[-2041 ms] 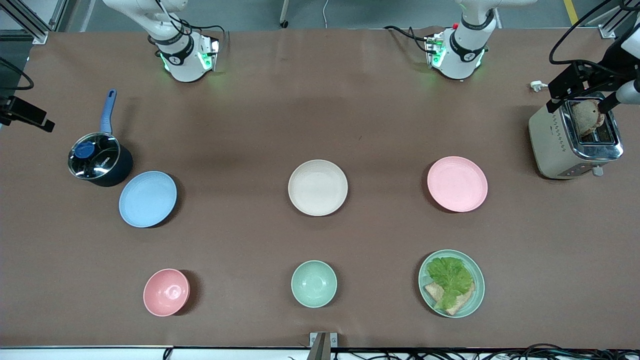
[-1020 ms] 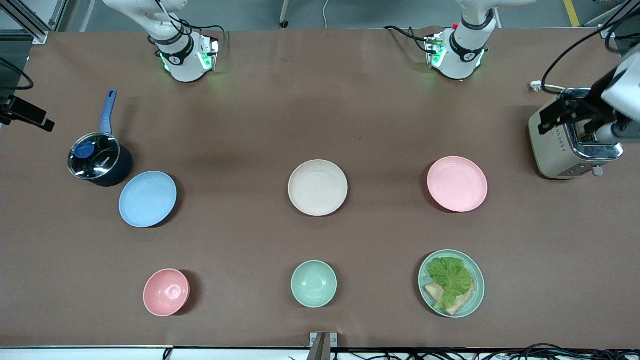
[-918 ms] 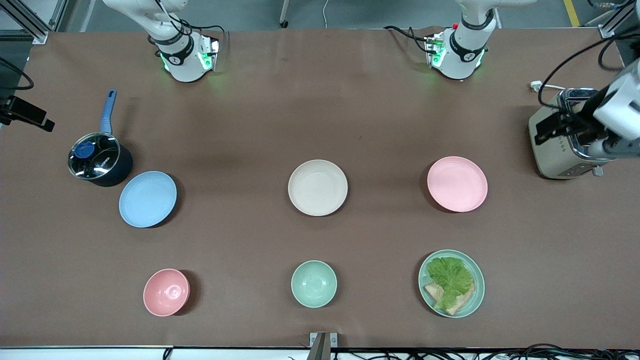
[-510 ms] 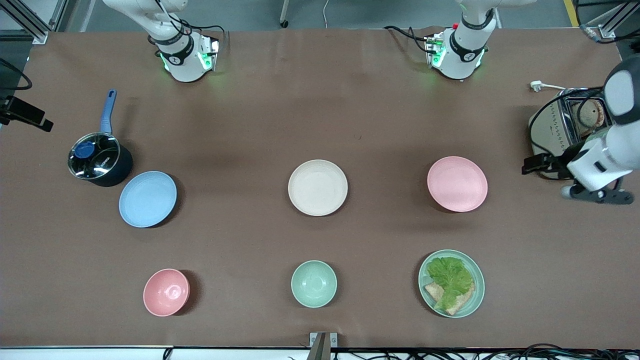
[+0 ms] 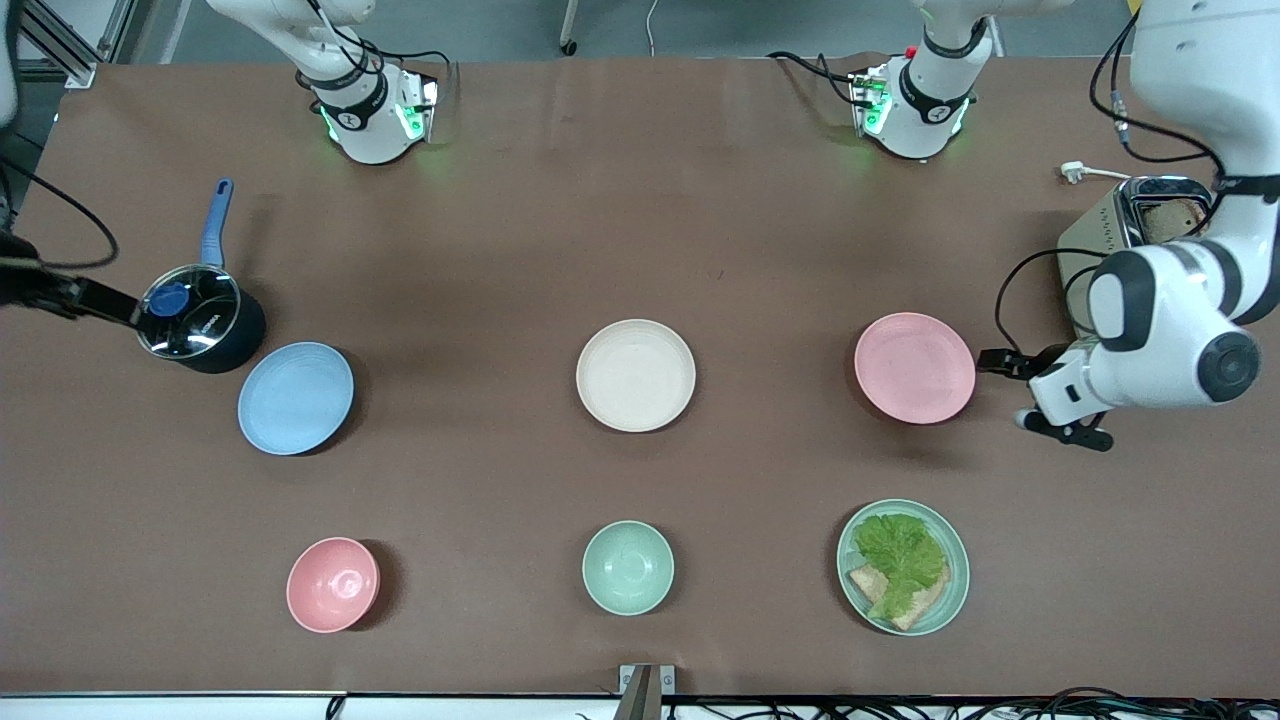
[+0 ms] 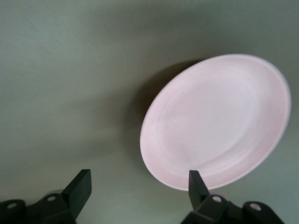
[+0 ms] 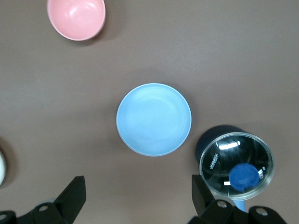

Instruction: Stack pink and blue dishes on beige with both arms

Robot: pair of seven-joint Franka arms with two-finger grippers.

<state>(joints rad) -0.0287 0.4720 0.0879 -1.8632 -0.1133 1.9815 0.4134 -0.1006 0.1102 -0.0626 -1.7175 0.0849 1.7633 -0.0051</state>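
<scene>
The blue plate should be stacked on the beige plate, so my right gripper should next pick up the blue plate by its rim.
The beige plate lies mid-table, bare. The pink plate lies toward the left arm's end. My left gripper hangs low just beside the pink plate's rim, open and holding nothing. One of its fingertips is at the plate's edge. The blue plate lies toward the right arm's end. My right gripper is high over the table near the pot, open and empty. In the front view only a dark part of that hand shows.
A dark pot with a glass lid stands close to the blue plate. A toaster sits partly hidden by the left arm. Nearer the camera lie a pink bowl, a mint bowl and a mint plate with lettuce and bread.
The left arm swung from over the toaster down to beside the pink plate. The right hand shifted inward toward the pot. No plate moved.
</scene>
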